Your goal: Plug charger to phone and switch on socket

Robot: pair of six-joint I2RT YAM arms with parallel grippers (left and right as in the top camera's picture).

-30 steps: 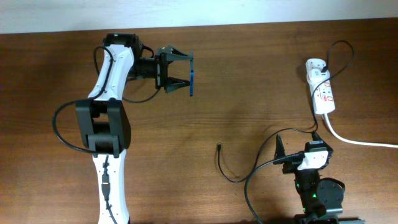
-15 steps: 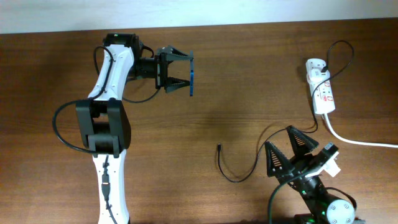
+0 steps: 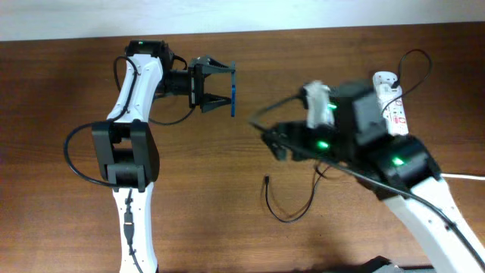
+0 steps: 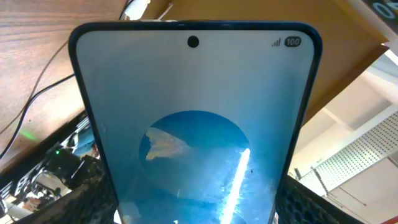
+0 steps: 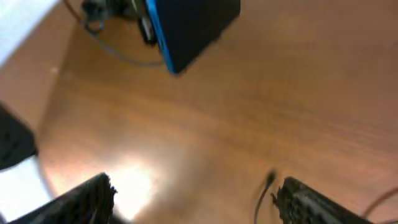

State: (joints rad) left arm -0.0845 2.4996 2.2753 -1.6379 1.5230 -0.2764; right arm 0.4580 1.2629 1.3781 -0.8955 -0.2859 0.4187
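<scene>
Next, my right gripper grabs the phone by its exposed edge point(image 3: 233, 91) point(image 5: 200, 45), pinching screen and back. Then my left gripper regrips for plugging the charger.
My left gripper point(image 3: 221, 89) is shut on the phone point(image 3: 233, 99) and holds it on edge above the back left of the table. In the left wrist view the phone point(image 4: 193, 118) fills the frame, its light blue screen between my fingers point(image 4: 199, 214). The charger's black plug tip point(image 3: 267, 180) lies on the table, and its thin cable curls to the right. My right gripper point(image 3: 277, 141) is open and empty, blurred, above the table middle. In the right wrist view my open fingers point(image 5: 196, 190) hang over the wood, with the plug tip point(image 5: 270, 179) near the right finger and the phone point(image 5: 186, 28) beyond. The socket point(image 3: 397, 115) lies at the back right, partly hidden by my right arm.
The socket's thick white cord point(image 3: 464, 176) runs off the right edge. The left arm's black cable point(image 3: 72, 155) loops out at the left. The table's back edge meets a white wall point(image 3: 303, 15).
My right arm has lifted from the front edge and swung up and left over the table middle, gripper open. The left arm and the phone have not moved.
</scene>
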